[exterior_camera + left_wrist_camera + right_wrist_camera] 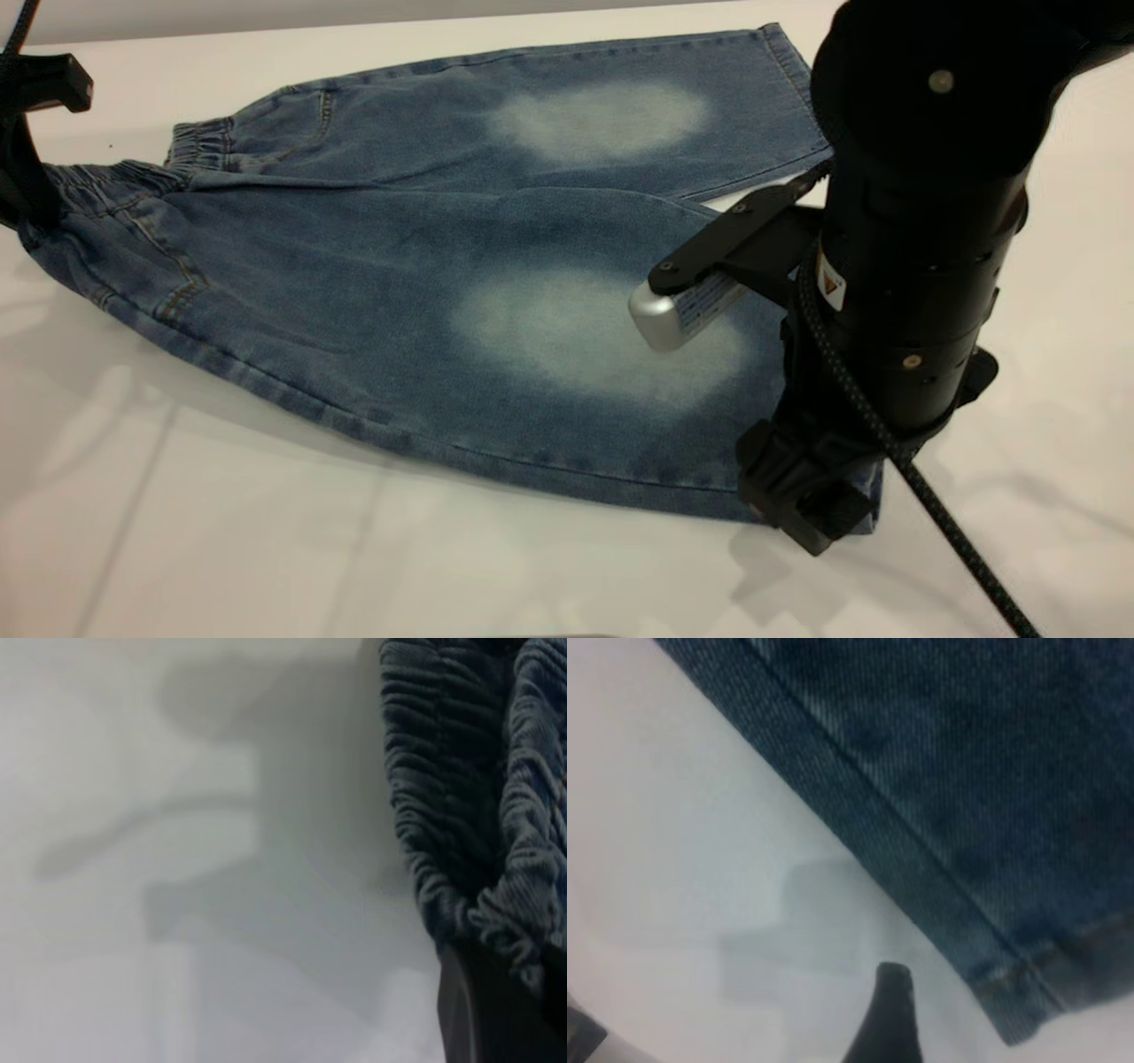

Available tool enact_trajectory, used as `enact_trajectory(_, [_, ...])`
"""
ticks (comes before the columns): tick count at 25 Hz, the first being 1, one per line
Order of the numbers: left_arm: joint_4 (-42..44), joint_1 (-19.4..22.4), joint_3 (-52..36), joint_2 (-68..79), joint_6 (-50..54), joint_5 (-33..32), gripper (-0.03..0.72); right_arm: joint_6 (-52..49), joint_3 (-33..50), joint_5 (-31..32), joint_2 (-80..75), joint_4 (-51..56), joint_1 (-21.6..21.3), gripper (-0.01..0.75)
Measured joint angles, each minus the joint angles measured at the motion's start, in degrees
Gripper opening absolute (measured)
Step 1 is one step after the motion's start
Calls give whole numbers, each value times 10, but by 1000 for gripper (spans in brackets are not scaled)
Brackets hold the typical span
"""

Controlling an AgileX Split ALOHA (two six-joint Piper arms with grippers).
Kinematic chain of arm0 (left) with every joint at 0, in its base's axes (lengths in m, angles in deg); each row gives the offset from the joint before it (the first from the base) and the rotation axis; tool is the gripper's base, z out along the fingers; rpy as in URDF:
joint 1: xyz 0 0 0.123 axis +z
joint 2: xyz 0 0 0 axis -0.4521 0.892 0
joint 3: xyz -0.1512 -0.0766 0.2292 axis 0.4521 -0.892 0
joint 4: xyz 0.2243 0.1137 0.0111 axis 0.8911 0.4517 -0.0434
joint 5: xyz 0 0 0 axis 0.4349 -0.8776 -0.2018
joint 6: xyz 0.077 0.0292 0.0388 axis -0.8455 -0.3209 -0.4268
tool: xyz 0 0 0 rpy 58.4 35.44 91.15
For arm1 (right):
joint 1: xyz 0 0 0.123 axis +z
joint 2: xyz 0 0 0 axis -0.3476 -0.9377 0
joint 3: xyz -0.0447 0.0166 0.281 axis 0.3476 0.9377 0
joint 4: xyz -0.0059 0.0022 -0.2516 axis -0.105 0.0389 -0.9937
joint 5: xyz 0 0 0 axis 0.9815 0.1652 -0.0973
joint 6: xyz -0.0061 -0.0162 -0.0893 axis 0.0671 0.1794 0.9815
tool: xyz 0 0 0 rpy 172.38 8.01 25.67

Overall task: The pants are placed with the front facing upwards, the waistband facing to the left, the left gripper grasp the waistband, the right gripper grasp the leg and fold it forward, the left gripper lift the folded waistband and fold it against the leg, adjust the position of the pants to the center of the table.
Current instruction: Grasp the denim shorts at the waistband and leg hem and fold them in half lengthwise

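Next, my right gripper grabs the hem corner (869, 515) of the denim pants. Then I fold one leg onto the other leg (595, 117).
The blue denim pants (425, 266) lie front up on the white table (221, 532), waistband (199, 142) to the left. A pale faded oval marks each leg. My left gripper (22, 190) is at the far left edge, shut on the near end of the waistband (461, 797), whose gathers fill the left wrist view above one black finger (478, 1010). My right gripper (802, 509) is low at the near leg's (576, 354) hem corner. In the right wrist view one fingertip (891, 985) hovers above the table beside the hem corner (1010, 1014); the jaws stand open.
The right arm's thick black tube (921, 221) and its silver-grey block (678, 310) hang over the near leg's hem end. A black cable (957, 532) trails toward the front right. Bare table lies in front of the pants.
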Motion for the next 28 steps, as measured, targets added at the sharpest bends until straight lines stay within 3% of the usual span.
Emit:
enact_trajectory(6, [0,0,0,0,0,0,59,1,0,-15,-25,2,0,553])
enact_trajectory(9, [0,0,0,0,0,0,59,1,0,-25,-26,2,0,508])
enact_trajectory(12, [0,0,0,0,0,0,59,1,-1,-31,-28,1,0,398])
enact_trajectory(18, [0,0,0,0,0,0,59,1,-6,-29,-31,-12,0,65])
enact_trajectory(28, [0,0,11,0,-2,-15,59,-60,-50,73,49,-104,0,36])
